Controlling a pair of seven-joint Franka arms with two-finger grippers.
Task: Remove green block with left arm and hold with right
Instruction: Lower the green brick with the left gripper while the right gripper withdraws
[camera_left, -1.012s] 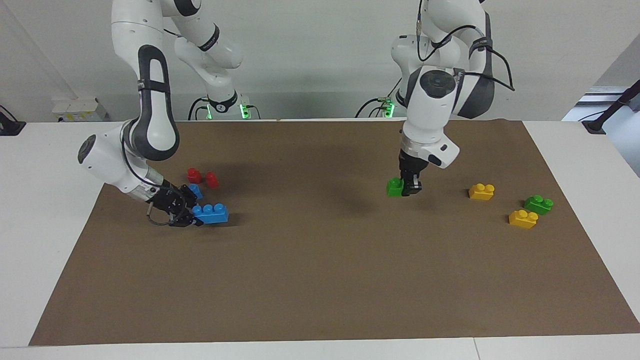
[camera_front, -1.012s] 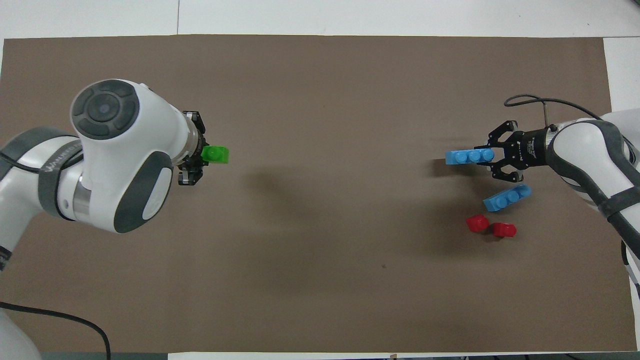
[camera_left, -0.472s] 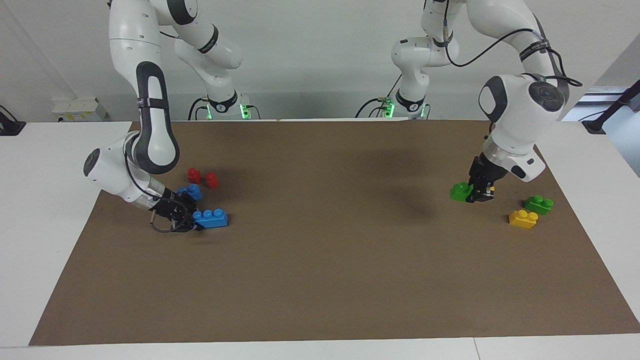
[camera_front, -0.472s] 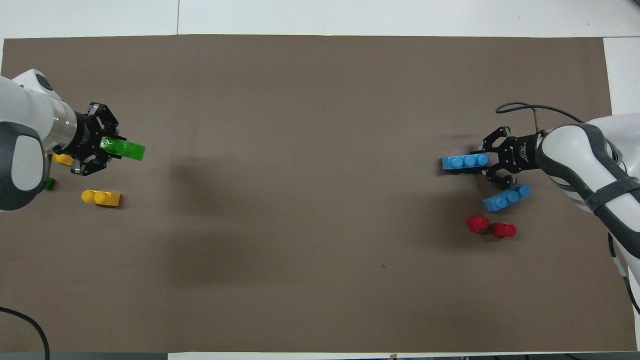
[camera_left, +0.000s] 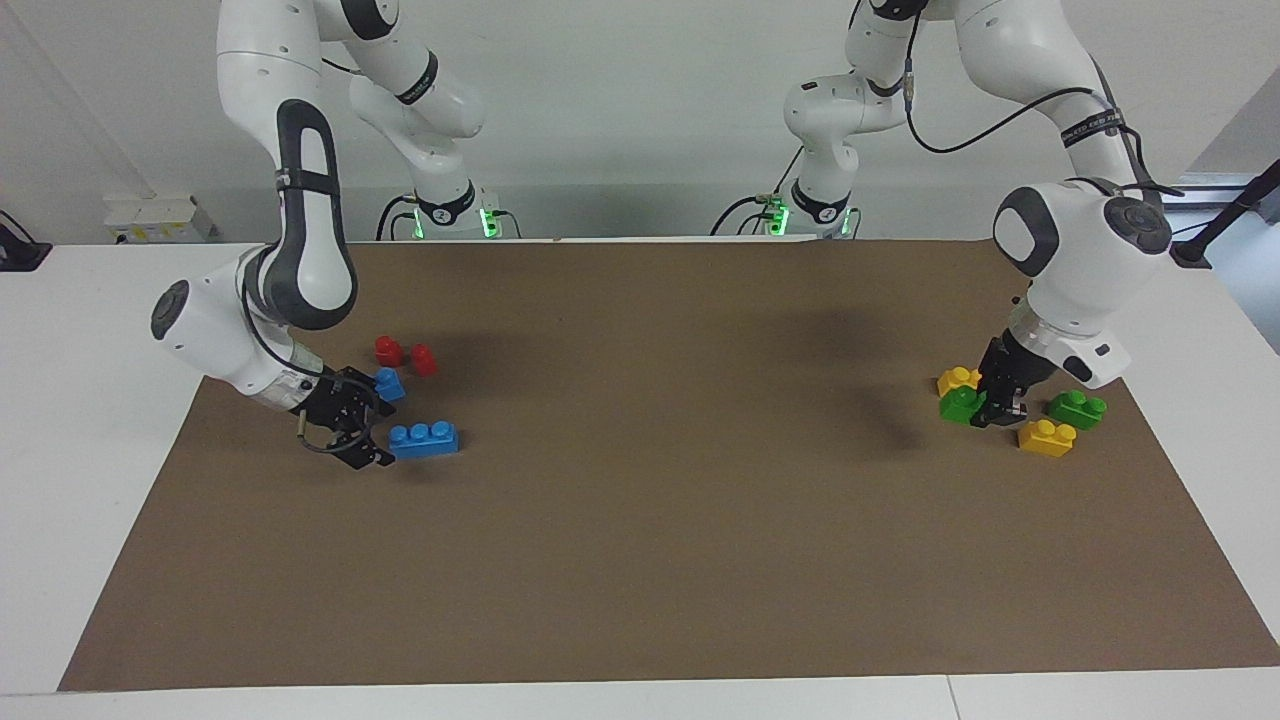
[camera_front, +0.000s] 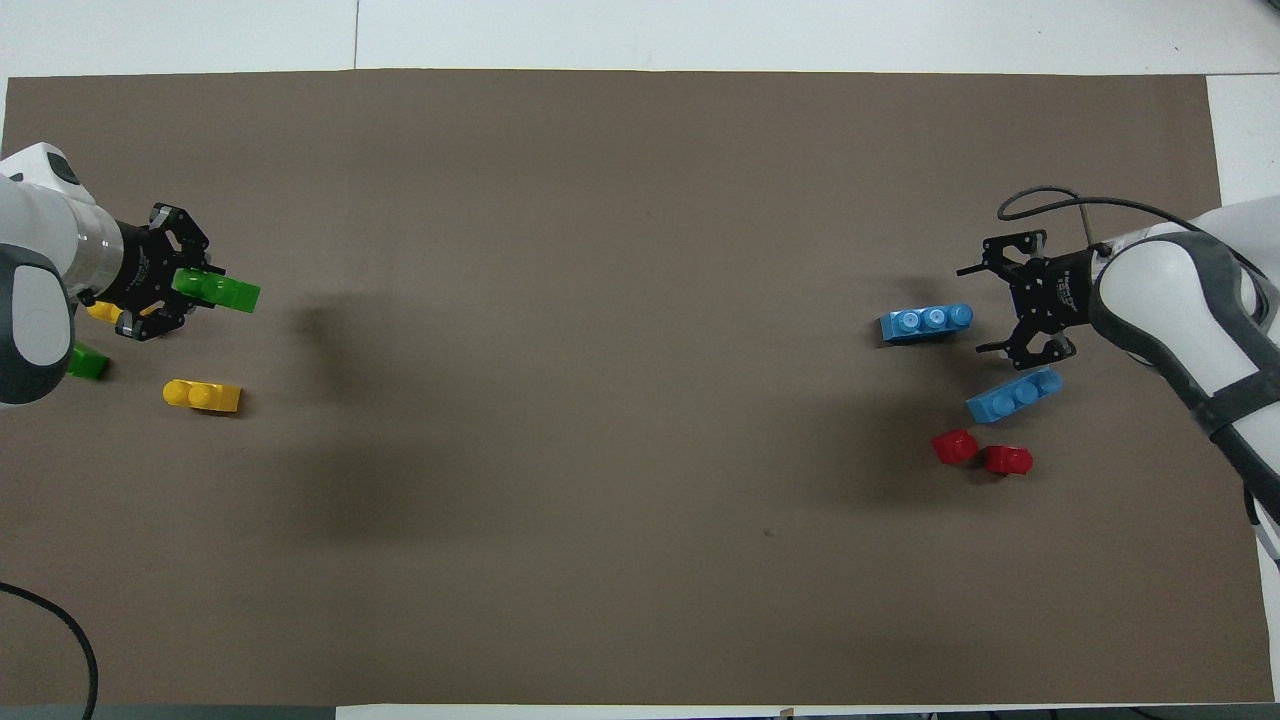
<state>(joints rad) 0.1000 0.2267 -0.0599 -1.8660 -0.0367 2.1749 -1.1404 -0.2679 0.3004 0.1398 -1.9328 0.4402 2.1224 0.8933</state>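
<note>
The green block hangs above the brown mat between the left gripper's fingers, so the left gripper should keep holding the green block and lower it about 9 cm before letting go.
My left gripper (camera_left: 995, 408) is shut on a green block (camera_left: 958, 404), held low over the mat at the left arm's end of the table, right beside a yellow brick (camera_left: 957, 379). In the overhead view the green block (camera_front: 222, 292) sticks out from the left gripper (camera_front: 183, 290). My right gripper (camera_left: 370, 436) is open and low over the mat next to a blue three-stud brick (camera_left: 423, 438), which lies free on the mat. The overhead view shows the right gripper (camera_front: 985, 308) with its jaws spread, just off the end of that blue brick (camera_front: 925, 323).
A second green block (camera_left: 1077, 408) and another yellow brick (camera_left: 1046, 438) lie near the left gripper. A second blue brick (camera_left: 388, 383) and two red pieces (camera_left: 405, 354) lie near the right gripper. All rest on a brown mat (camera_left: 640, 500).
My left gripper carried the green block toward the left arm's end of the table and lowered it beside the yellow brick. My right gripper opened and let go of the blue brick.
</note>
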